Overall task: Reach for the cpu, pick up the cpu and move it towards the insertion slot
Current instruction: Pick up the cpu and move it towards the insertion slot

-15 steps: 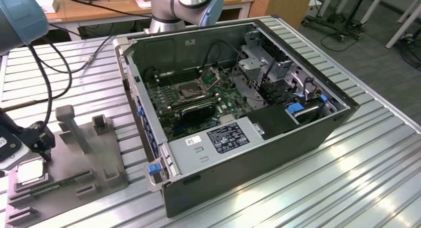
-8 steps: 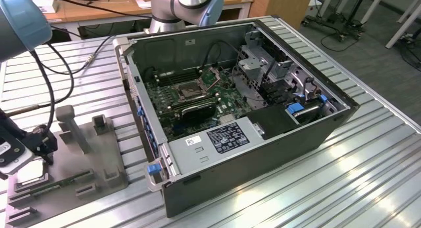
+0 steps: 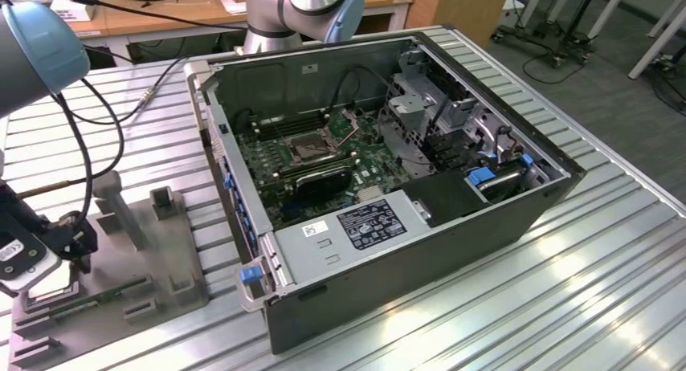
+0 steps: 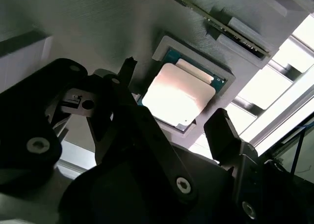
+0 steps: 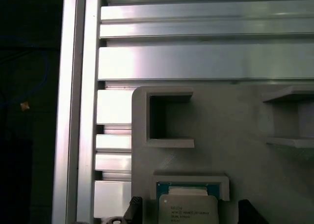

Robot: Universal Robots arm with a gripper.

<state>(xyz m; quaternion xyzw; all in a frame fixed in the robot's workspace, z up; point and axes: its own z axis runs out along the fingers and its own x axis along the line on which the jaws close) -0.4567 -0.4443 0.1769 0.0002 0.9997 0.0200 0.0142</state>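
Observation:
My gripper needs to close on the CPU (image 5: 189,210) now. Its fingers are on either side of the CPU in its tray hollow (image 5: 191,179), so they would hold the CPU.
The cpu (image 4: 179,96) is a pale silver square chip lying flat in a square recess of the grey plastic tray (image 4: 98,22). My gripper (image 4: 176,98) hangs just above it, open, with one black finger (image 4: 128,67) on one side of the chip and the other on the opposite side. The first wrist view shows the cpu (image 5: 189,210) between the same two fingertips (image 5: 135,204). In the exterior view my gripper (image 3: 43,279) is low over the tray (image 3: 161,250) at the exterior view's left. The insertion slot (image 3: 311,150) sits on the green motherboard inside the open computer case.
The open computer case (image 3: 429,250) stands in the middle of the ribbed metal table (image 3: 579,299). A green memory strip (image 3: 102,295) lies in the tray beside the cpu. Tray posts (image 3: 112,206) rise behind my gripper. A black cable (image 3: 96,146) hangs from the arm.

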